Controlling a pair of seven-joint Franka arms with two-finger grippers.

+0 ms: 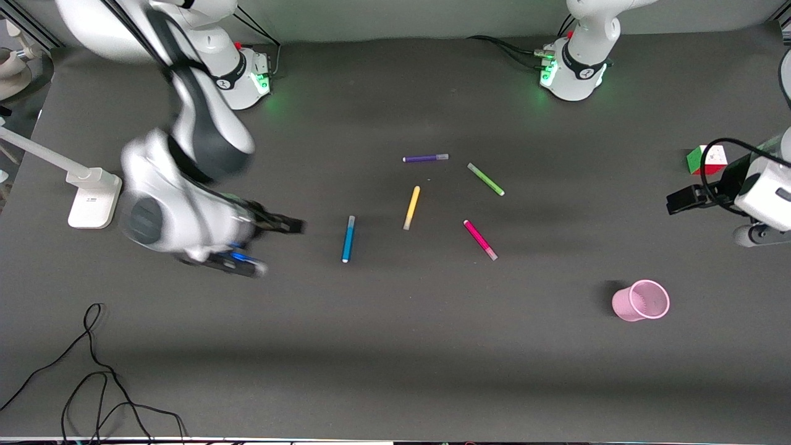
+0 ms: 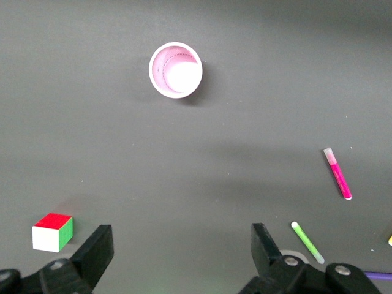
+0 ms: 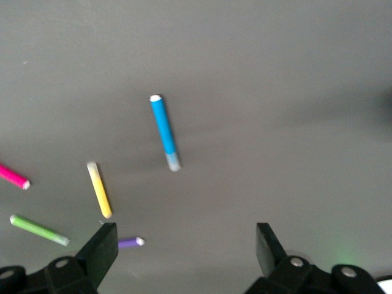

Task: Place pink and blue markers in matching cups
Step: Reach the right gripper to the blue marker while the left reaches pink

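Next, my right gripper grabs the blue marker by its body beside its white end, so the blue marker's pale cap stays free to enter the matching cup.
The blue marker lies on the dark table near the middle, its pale cap pointing away from the front camera; it also shows in the right wrist view. The pink marker lies toward the left arm's end from it and shows in the left wrist view. The pink cup stands upright and empty, nearer the front camera than the pink marker, and shows from above in the left wrist view. The blue cup is out of view. My right gripper is open and empty beside the blue marker. My left gripper is open and empty, up over the table's left-arm end.
A purple pen, a green pen and a yellow pen lie farther from the front camera than the two markers. A red, green and white cube sits by the left gripper. A white stand and loose cables are at the right arm's end.
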